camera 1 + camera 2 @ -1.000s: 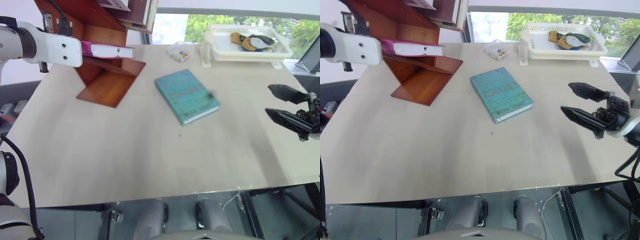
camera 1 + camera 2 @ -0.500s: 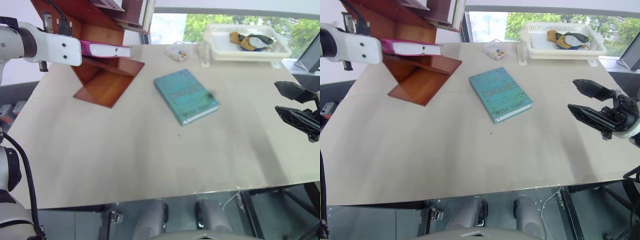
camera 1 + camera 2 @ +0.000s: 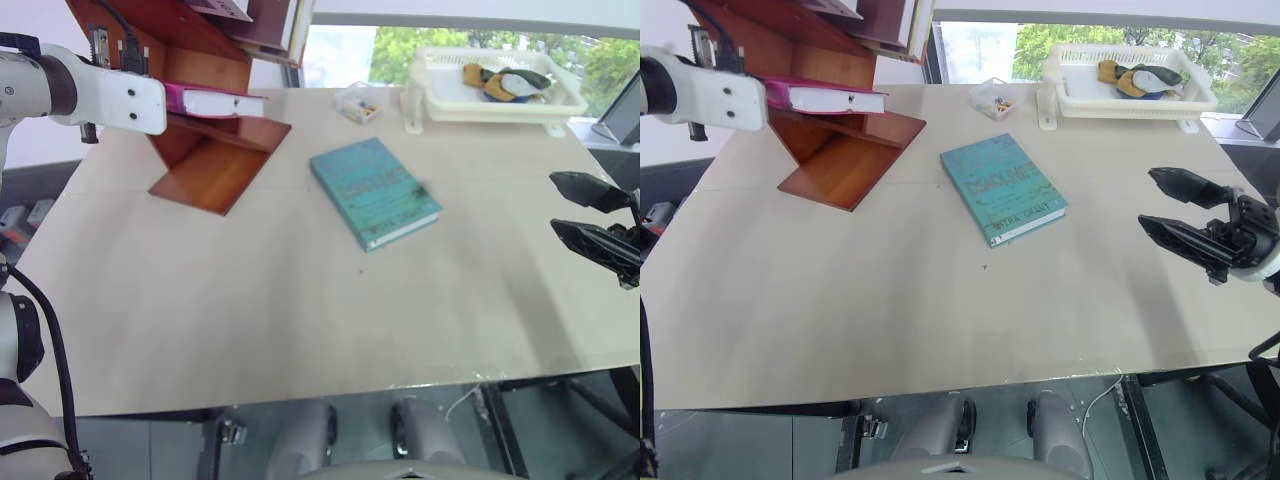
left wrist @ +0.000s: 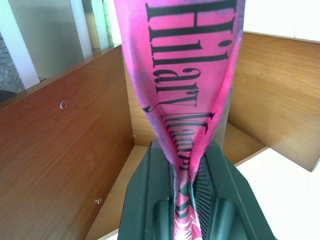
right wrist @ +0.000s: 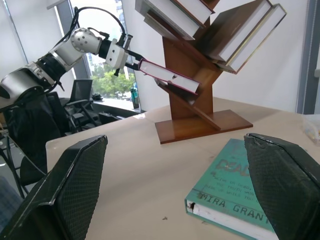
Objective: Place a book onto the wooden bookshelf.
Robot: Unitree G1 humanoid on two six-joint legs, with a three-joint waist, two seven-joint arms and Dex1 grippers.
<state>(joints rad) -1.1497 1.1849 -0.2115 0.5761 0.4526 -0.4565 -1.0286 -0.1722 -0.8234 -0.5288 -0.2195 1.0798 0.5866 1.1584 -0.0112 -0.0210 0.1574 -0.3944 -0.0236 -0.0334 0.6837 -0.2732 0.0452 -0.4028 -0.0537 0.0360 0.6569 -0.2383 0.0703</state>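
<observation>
I can open my left gripper now, because the pink book [image 3: 215, 100] is inside the lower section of the bookshelf, over the slanted wooden panel [image 3: 250, 133], and the book would stay inside.
My left gripper [image 4: 186, 200] is shut on the spine edge of the bright pink book [image 4: 185, 75] and holds it tilted, sloping down into the shelf. The book [image 3: 215, 100] reaches into a lower compartment of the reddish-brown wooden bookshelf [image 3: 213, 170] at the table's far left, just above a slanted panel. Whether it rests on that panel I cannot tell. From the right wrist view the left gripper [image 5: 131, 61] grips the book [image 5: 167, 77] beside the bookshelf [image 5: 200, 105]. My right gripper [image 3: 1175, 210] hovers open over the table's right edge, holding nothing.
A teal-green book [image 3: 373, 193] lies flat in the middle of the table. At the back right stands a white basket tray [image 3: 430, 100] with items in it, with a small clear box [image 3: 357, 103] next to it. Other books [image 5: 175, 15] sit in the shelf's upper compartments.
</observation>
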